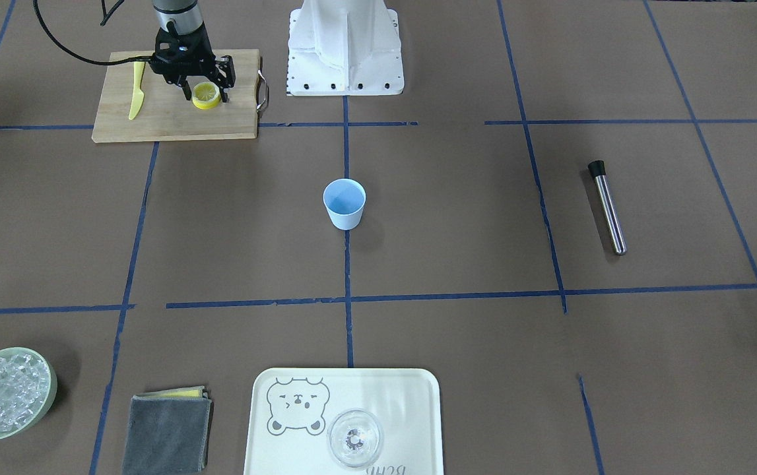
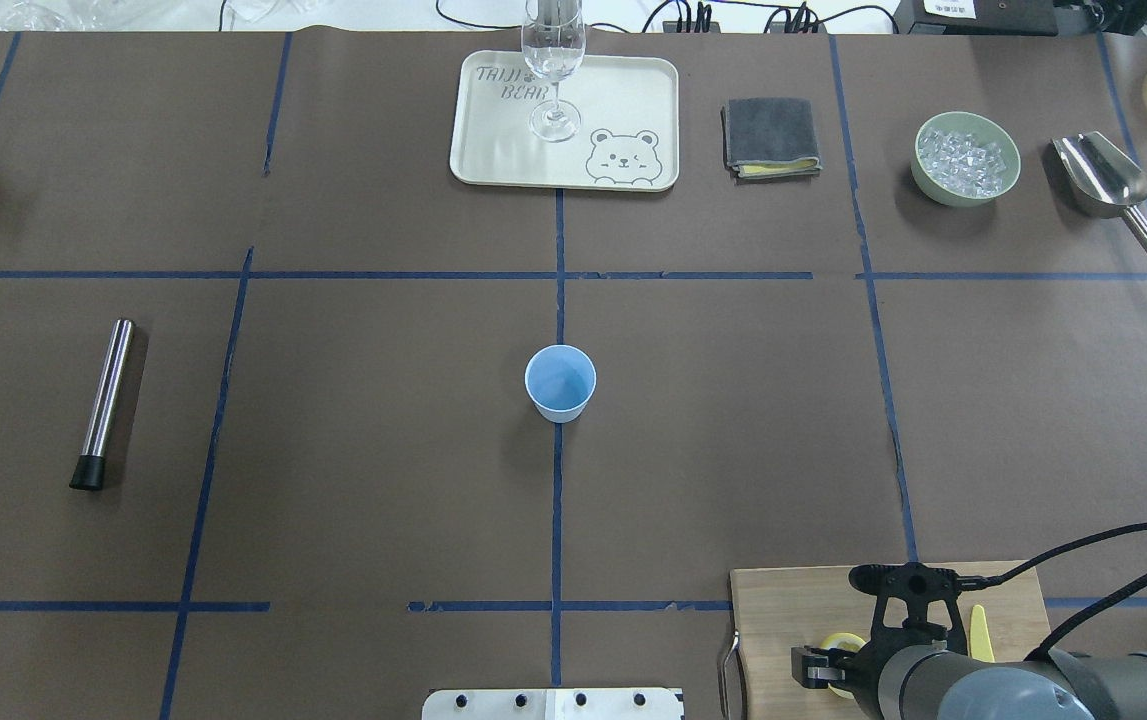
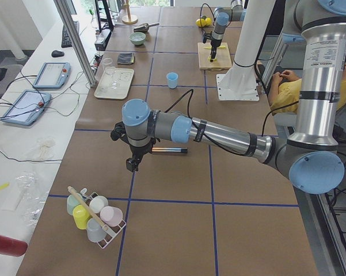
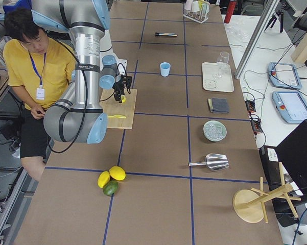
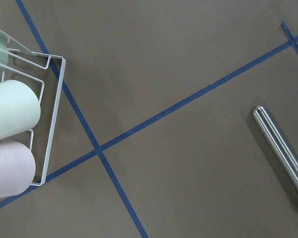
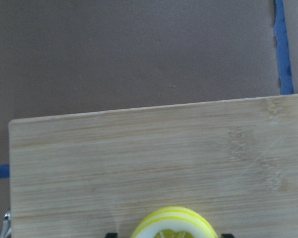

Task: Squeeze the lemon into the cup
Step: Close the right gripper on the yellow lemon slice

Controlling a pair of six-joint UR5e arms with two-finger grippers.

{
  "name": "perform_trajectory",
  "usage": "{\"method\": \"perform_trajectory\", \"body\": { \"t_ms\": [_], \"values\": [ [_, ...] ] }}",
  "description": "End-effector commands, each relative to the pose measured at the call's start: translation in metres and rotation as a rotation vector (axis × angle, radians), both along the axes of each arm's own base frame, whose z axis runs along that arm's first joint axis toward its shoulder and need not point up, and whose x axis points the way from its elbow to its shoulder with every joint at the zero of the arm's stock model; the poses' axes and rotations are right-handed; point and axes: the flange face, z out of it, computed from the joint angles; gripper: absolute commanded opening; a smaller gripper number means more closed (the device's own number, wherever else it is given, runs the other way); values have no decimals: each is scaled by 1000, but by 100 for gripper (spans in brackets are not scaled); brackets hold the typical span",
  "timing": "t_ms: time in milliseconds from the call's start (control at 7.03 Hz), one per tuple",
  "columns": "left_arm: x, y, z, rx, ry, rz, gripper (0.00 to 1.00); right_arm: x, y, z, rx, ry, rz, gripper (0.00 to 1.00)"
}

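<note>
The lemon slice lies stacked with its flat cut side point(image 1: 206, 92) point(image 6: 173, 232) up, so my right gripper will grab the opposite edges of its rind next.
The lemon point(image 1: 206, 95) is a small stack of yellow slices lying on a wooden cutting board point(image 1: 173, 119) at the robot's right, near its base. My right gripper point(image 1: 206, 100) is lowered over it, open, with one finger on each side. In the right wrist view the lemon point(image 6: 174, 225) sits at the bottom edge between the dark fingertips point(image 6: 222, 235). The light blue cup point(image 1: 344, 204) stands upright and empty at the table's middle, far from the board. My left gripper point(image 3: 132, 165) hovers over the table's left end; I cannot tell whether it is open or shut.
A yellow plastic knife point(image 1: 136, 92) lies on the board. A steel muddler point(image 1: 608, 208) lies on the left half. A tray point(image 1: 286, 448) with a clear glass point(image 1: 355, 439), a grey cloth point(image 1: 167, 432) and a bowl of ice point(image 1: 5, 392) line the far edge. A cup rack point(image 5: 47, 119) is below the left wrist.
</note>
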Motion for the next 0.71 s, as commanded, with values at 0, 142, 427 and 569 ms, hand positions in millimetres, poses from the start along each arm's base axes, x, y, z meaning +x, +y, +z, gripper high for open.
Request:
{"method": "perform_trajectory", "body": {
  "t_ms": [0,142,427,569],
  "values": [
    [-1,0,-1,2,1,-1,100,2,-1,-5,0,-10,3,52],
    [-1,0,-2,5,1,-1,100,3,-3,-7,-1,-15,6,49],
    [-1,1,-7,13,1,-3,100,11,-4,-15,-2,-27,8,48],
    [-1,1,-7,13,1,-3,100,17,-5,-21,-2,-13,11,48]
  ]
}}
